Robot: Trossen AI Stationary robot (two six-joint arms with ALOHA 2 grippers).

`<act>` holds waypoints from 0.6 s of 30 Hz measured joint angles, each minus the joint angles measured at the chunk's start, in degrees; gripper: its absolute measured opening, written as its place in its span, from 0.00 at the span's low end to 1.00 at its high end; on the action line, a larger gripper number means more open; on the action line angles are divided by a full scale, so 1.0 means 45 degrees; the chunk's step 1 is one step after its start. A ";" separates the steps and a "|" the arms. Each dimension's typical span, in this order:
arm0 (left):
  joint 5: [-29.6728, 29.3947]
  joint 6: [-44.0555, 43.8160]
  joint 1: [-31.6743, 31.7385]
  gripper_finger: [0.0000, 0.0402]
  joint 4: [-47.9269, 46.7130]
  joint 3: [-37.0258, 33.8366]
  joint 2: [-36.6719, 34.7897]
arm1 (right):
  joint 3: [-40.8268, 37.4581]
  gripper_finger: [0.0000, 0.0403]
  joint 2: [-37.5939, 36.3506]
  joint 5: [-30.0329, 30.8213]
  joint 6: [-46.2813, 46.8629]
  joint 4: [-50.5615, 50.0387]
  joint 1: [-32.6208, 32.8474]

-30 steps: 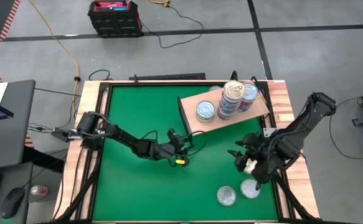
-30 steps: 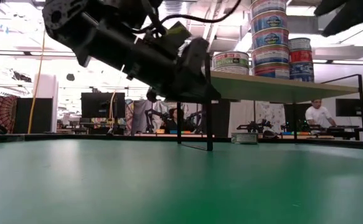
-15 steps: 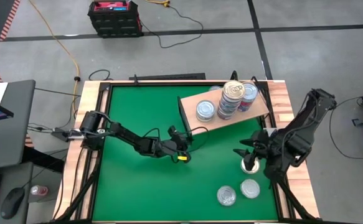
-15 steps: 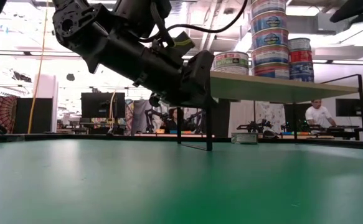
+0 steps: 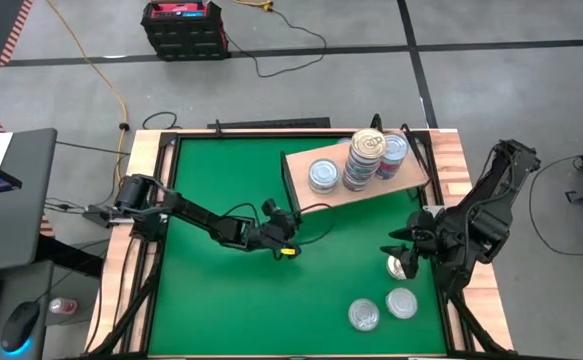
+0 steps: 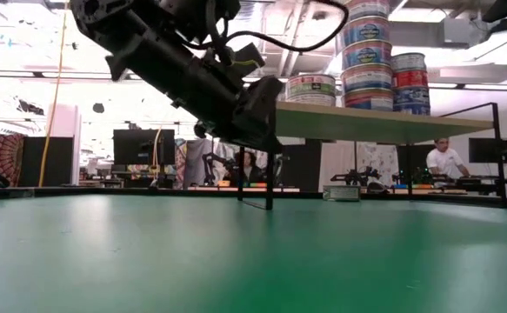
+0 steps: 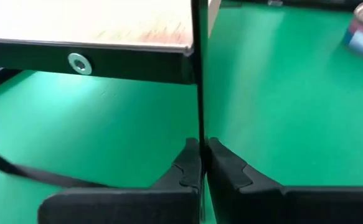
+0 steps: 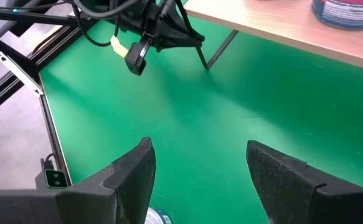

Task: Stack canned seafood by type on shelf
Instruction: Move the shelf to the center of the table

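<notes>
The shelf's front edge (image 5: 363, 198) is slanted against the far black frame (image 5: 246, 134) and the shelf is still off the table's center, so my left gripper should keep holding the shelf's leg and move about 14 cm back toward its own base first, and only then open to let go.
The shelf (image 5: 356, 178) is a light-wood board on thin black legs, standing at the table's far right. On it are one silver-lidded tin (image 5: 322, 175), a tall stack of tins (image 5: 364, 160) and a shorter stack (image 5: 395, 150). Three more tins (image 5: 403, 266) (image 5: 364, 316) (image 5: 402, 302) lie on the green table near its right front. My left gripper (image 7: 199, 149) is shut on the shelf's near-left leg (image 6: 269, 178). My right gripper (image 8: 200, 158) hovers open over the loose tin at the right and holds nothing. My left gripper pinches the shelf's thin black corner leg (image 7: 198, 127) between its two fingers, partway down the leg. The fingers come from the table's left, slanting slightly down, and lie across the upright leg. The shelf stands on the table with the tins still stacked on it.
A wooden border (image 5: 151, 200) rims the green table (image 5: 221, 300). Its left and middle parts hold only my left arm (image 5: 201, 218). A black frame (image 5: 271, 124) runs along the far edge. Beyond the table the low view shows a room with people (image 6: 444, 161).
The shelf with its tins has slid a little toward the table's left, drawn along with my left gripper at its leg; the stacks have stayed upright. My right gripper has pulled back up and toward the right edge, uncovering the tin beneath it.
</notes>
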 joint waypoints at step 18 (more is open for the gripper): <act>-0.0037 -0.1901 -0.0720 0.01 -0.3408 -0.2128 -0.3350 | 0.0000 0.68 -0.0007 0.0160 -0.0248 0.0052 -0.0026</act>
